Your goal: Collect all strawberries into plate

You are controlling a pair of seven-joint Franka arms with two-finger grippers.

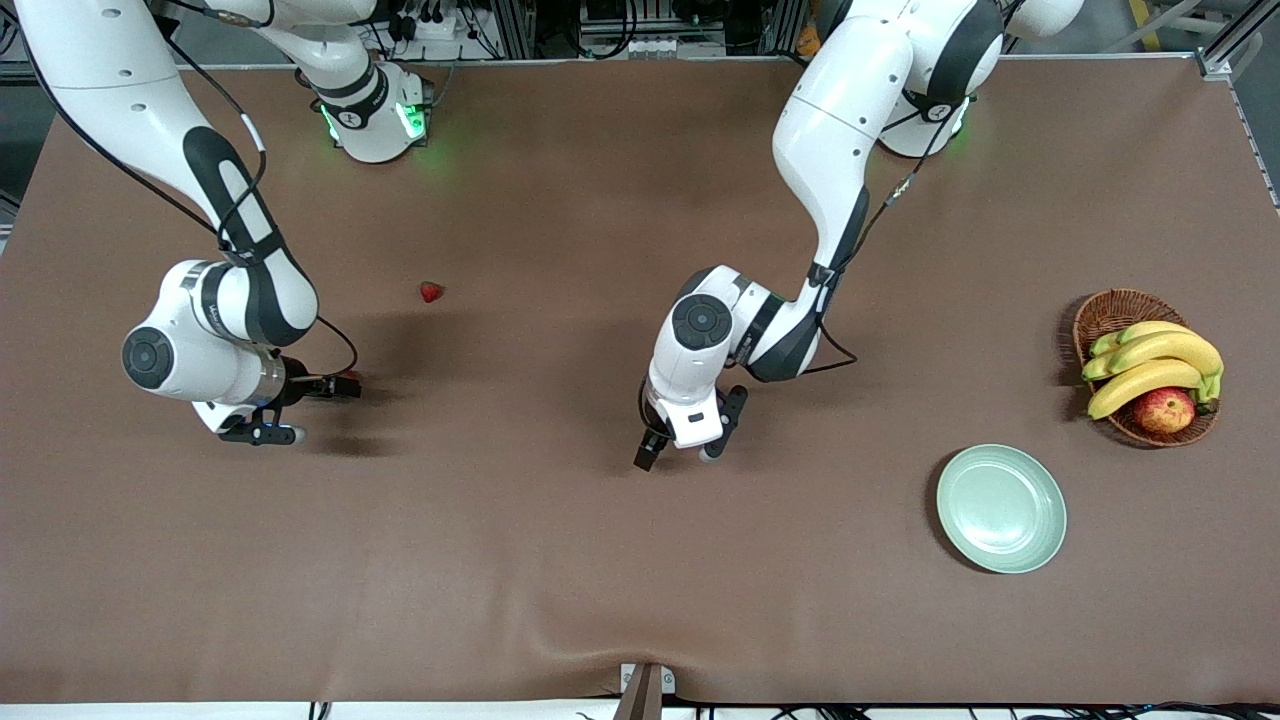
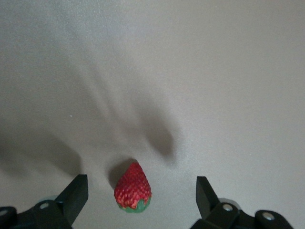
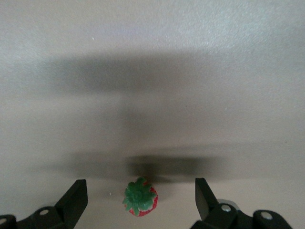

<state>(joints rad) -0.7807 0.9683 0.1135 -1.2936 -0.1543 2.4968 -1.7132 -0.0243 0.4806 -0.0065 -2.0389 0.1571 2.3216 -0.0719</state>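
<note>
My left gripper has its fingers low at the table on either side of the strawberry. Closing now would hold the strawberry. It should close on the strawberry now.
One strawberry (image 1: 431, 291) lies in the open on the brown table, toward the right arm's end. A second strawberry (image 2: 133, 188) lies on its side on the table between the wide-apart fingers of my left gripper (image 2: 140, 185), touching neither. That left gripper (image 1: 692, 430) hangs open, low over the middle of the table. A third strawberry (image 3: 140, 197) stands with its green cap up between the fingers of my open right gripper (image 3: 139, 186), also untouched. The right gripper (image 1: 298, 410) is low over the table. The pale green plate (image 1: 1001, 494) holds nothing.
A brown wicker basket (image 1: 1110, 310) with bananas (image 1: 1155, 360) and a red-yellow apple (image 1: 1164, 408) stands beside the plate, farther from the front camera, at the left arm's end of the table.
</note>
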